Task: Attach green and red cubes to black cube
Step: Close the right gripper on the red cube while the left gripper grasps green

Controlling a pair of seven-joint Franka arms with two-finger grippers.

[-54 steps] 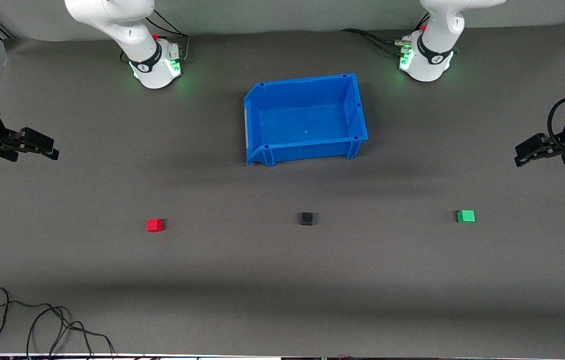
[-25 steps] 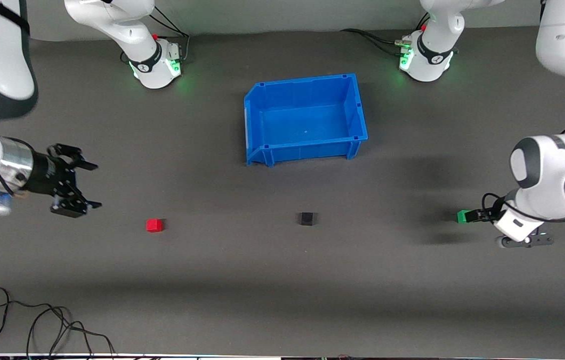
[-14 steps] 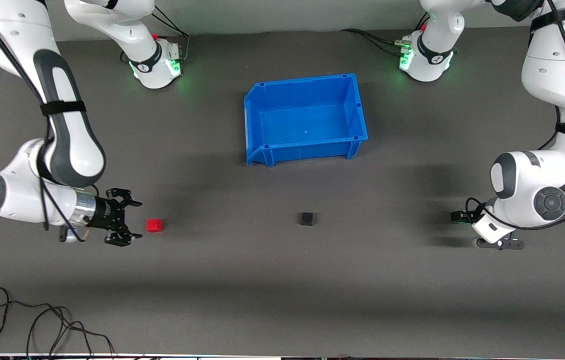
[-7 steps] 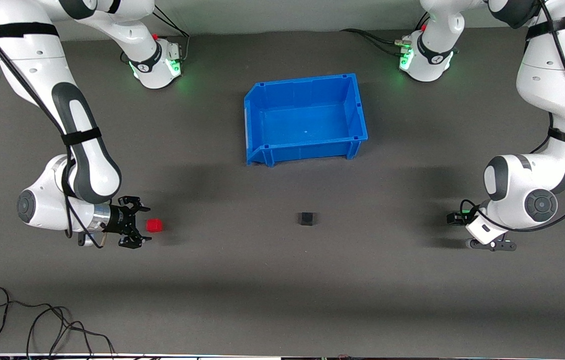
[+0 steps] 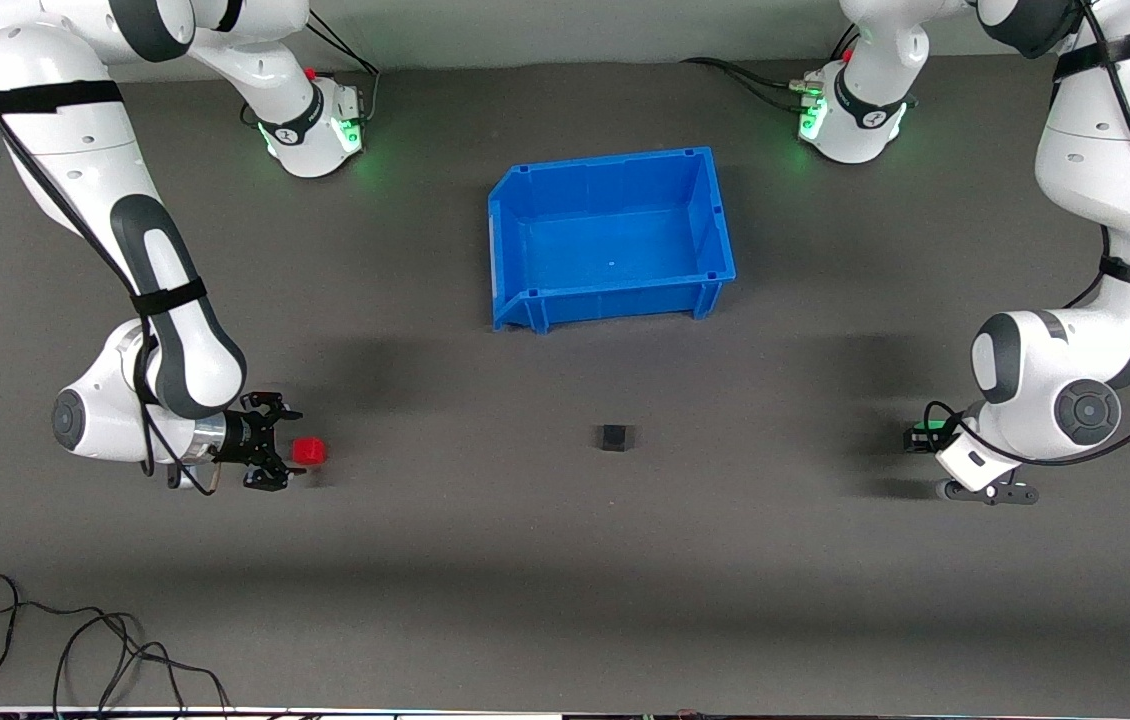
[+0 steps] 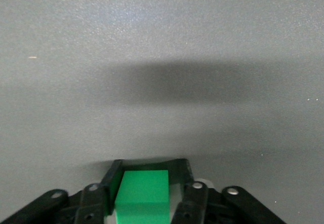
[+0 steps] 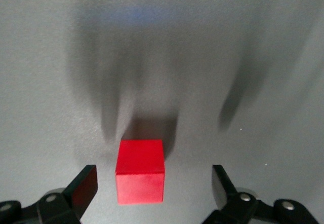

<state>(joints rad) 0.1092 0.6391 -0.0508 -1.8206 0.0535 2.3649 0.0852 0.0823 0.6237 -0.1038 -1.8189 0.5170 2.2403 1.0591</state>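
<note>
My open fingers are beside the lower sides of the red cube. They would catch the cube if they closed now, so my right gripper should close on it.
The black cube (image 5: 613, 437) sits alone on the dark mat, nearer the front camera than the bin. The red cube (image 5: 308, 451) lies toward the right arm's end. My right gripper (image 5: 283, 449) is low at it and open. In the right wrist view the red cube (image 7: 140, 177) sits partly between the spread fingers (image 7: 83, 184), with a gap on each side. My left gripper (image 5: 918, 437) is low at the left arm's end, nearly shut on the green cube (image 5: 929, 427). In the left wrist view the green cube (image 6: 143, 193) sits against the left finger, with a small gap at the right finger.
An empty blue bin (image 5: 610, 300) stands in the middle of the table, farther from the front camera than the black cube. Loose black cables (image 5: 75, 640) lie at the front edge toward the right arm's end.
Both arms came in from the table ends and dropped to their cubes. My right gripper slid up to the red cube. My left gripper nearly closed round the green cube and shifted slightly.
</note>
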